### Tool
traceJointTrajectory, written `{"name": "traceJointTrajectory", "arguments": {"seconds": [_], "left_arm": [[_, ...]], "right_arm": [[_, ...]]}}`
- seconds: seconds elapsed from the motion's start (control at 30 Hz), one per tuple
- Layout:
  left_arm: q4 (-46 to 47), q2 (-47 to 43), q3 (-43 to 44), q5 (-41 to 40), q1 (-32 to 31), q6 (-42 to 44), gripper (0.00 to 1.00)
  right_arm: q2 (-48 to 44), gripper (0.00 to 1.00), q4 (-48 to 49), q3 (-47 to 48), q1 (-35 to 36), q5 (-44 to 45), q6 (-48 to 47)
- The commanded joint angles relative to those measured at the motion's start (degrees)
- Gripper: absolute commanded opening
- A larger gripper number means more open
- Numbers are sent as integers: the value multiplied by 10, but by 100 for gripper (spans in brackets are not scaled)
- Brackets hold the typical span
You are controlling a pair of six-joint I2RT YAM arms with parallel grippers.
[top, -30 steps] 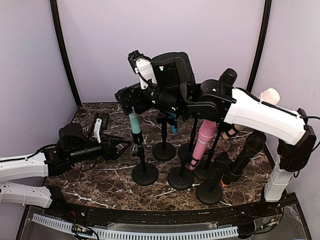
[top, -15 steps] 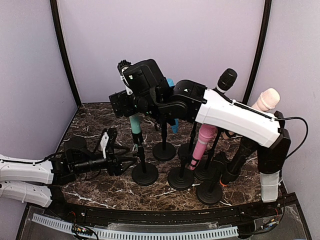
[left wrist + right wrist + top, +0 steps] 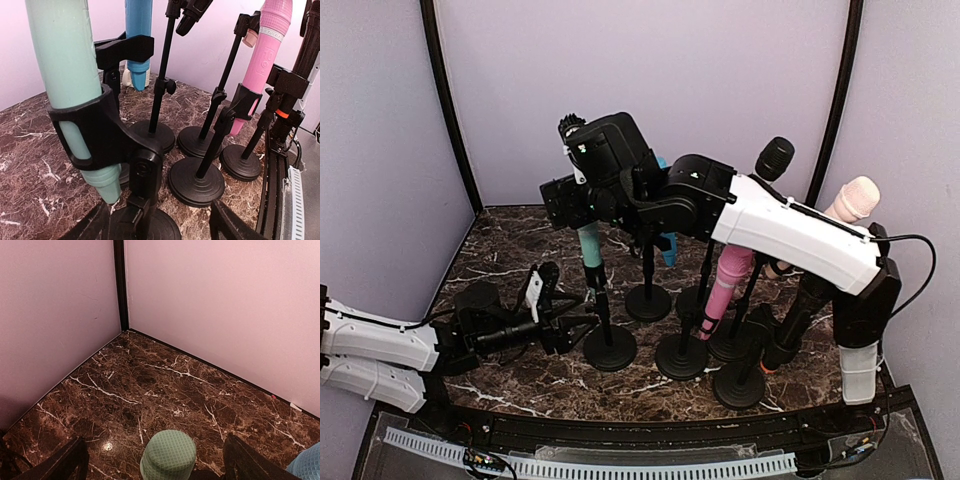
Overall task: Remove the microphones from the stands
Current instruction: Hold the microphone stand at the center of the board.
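Note:
My left gripper should grab the mint-green microphone by its upper handle (image 3: 65, 55) next. The microphone's lower end will then stay free to slip from the clip (image 3: 100, 131).
The mint-green microphone (image 3: 590, 248) stands upright in the clip (image 3: 100, 131) of the leftmost stand (image 3: 610, 348). My right gripper (image 3: 580, 212) hangs over its top, open. In the right wrist view the green mesh head (image 3: 168, 455) sits between the two spread fingers (image 3: 65, 462) without touching them; the right gripper (image 3: 157, 466) holds nothing. My left gripper (image 3: 572, 326) hovers by the stand's pole, open. In the left wrist view the stand's pole (image 3: 142, 200) rises between the tips of the left gripper (image 3: 160, 227), with the green body (image 3: 65, 65) above.
Several other stands crowd the right: a pink microphone (image 3: 730, 280), a blue one (image 3: 138, 20), a black one (image 3: 775, 158), another black one (image 3: 815, 305) and a cream-headed one (image 3: 857, 195). Their round bases (image 3: 196, 182) stand close together. Purple walls enclose the marble floor (image 3: 150, 385).
The right arm has swung left and come over the green microphone's head. The left gripper has moved right and down towards the stand. Both stay open.

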Motion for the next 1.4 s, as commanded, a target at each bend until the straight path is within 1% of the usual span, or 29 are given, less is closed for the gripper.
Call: {"name": "traceJointTrajectory", "arguments": {"seconds": [0.0, 0.13, 0.23, 0.27, 0.3, 0.5, 0.63, 0.93, 1.03, 1.1, 1.13, 1.17, 1.2, 1.23, 1.27, 1.3, 1.33, 1.37], "left_arm": [[38, -9, -2, -21, -3, -37, 71], [-46, -39, 66, -63, -3, -82, 72], [-119, -59, 105, -106, -3, -91, 72], [-134, -63, 124, -114, -3, -94, 74], [-162, -63, 136, -126, -3, -94, 74], [-261, -34, 236, -161, 0, -86, 79], [-279, -9, 268, -172, 10, -92, 81], [-254, 45, 289, -164, 35, -97, 81], [-233, 57, 291, -154, 40, -86, 75], [-225, 64, 295, -154, 43, -77, 68], [-224, 68, 298, -153, 48, -72, 63], [-220, 69, 298, -150, 50, -70, 60], [-216, 71, 298, -148, 53, -66, 55], [-211, 72, 298, -144, 56, -66, 52], [-209, 72, 298, -140, 58, -65, 45], [-203, 72, 297, -131, 59, -63, 42], [-201, 71, 297, -127, 60, -60, 36], [-198, 70, 296, -118, 60, -59, 33]], "right_arm": [[-25, 94, 28, -15, -1, -24, 1], [-60, 94, 57, -48, -1, -58, -7], [-78, 94, 67, -55, -1, -72, -13], [-83, 94, 69, -56, -1, -74, -16], [-87, 95, 70, -58, 0, -76, -17], [-111, 96, 82, -70, 3, -98, -23], [-128, 96, 92, -85, 4, -119, -24], [-147, 96, 101, -106, 7, -135, -26], [-153, 96, 103, -115, 10, -132, -26], [-155, 96, 101, -118, 12, -129, -27], [-157, 95, 101, -119, 13, -128, -27], [-160, 95, 100, -120, 15, -128, -27], [-162, 95, 99, -121, 17, -128, -27], [-165, 95, 97, -122, 19, -128, -26], [-168, 95, 95, -123, 19, -128, -24], [-171, 95, 92, -124, 22, -128, -22], [-175, 95, 90, -127, 23, -130, -20], [-179, 95, 88, -129, 26, -131, -18]]}}
